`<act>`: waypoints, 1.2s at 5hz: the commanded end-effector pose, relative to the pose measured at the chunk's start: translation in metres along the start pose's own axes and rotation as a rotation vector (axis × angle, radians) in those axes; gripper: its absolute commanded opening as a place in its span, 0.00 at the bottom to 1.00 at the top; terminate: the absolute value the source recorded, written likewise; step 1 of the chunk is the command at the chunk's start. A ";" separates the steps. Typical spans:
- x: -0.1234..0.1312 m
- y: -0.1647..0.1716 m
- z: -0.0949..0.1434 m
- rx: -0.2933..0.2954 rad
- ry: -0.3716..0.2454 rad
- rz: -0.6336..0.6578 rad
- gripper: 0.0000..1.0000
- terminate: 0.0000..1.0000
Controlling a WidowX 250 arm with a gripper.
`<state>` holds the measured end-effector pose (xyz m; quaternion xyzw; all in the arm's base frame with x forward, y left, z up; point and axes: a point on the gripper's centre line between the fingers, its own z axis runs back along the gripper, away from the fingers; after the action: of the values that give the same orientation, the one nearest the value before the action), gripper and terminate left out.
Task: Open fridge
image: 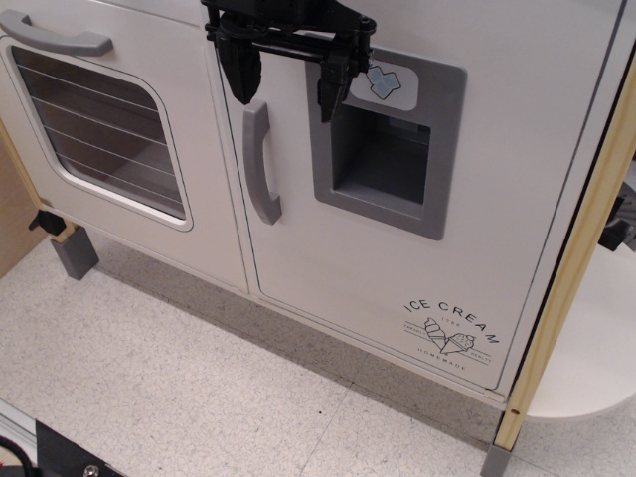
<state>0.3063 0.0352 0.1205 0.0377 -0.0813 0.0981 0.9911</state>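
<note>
The fridge needs to be opened next. My gripper should grab the white fridge door by its vertical grey handle [260,164] to do that.
The fridge door [328,248] is tall and white, with a curved grey vertical handle [260,164], a grey ice-dispenser recess [383,149] and an "ICE CREAM" logo [452,328] at its lower right. The door looks shut, flush with the cabinet. My black gripper [283,84] hangs at the top of the frame, just above the handle's upper end. Its two fingers are spread apart with nothing between them. The left finger [240,65] is over the handle's top, the right finger [330,84] is in front of the dispenser's left edge.
A white oven door [109,119] with a glass window and a horizontal grey handle [55,38] stands left of the fridge. A wooden side post [571,268] runs down the right. A grey leg [75,253] stands on the speckled tile floor [199,388].
</note>
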 end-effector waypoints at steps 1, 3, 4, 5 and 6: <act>0.000 0.000 0.000 0.000 0.000 0.000 1.00 0.00; 0.002 0.036 -0.041 0.020 -0.081 -0.073 1.00 0.00; 0.026 0.055 -0.054 0.020 -0.179 -0.137 1.00 0.00; 0.034 0.063 -0.063 0.038 -0.222 -0.157 1.00 0.00; 0.046 0.063 -0.071 0.008 -0.229 -0.188 1.00 0.00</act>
<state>0.3381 0.1073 0.0454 0.0508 -0.1680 -0.0006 0.9845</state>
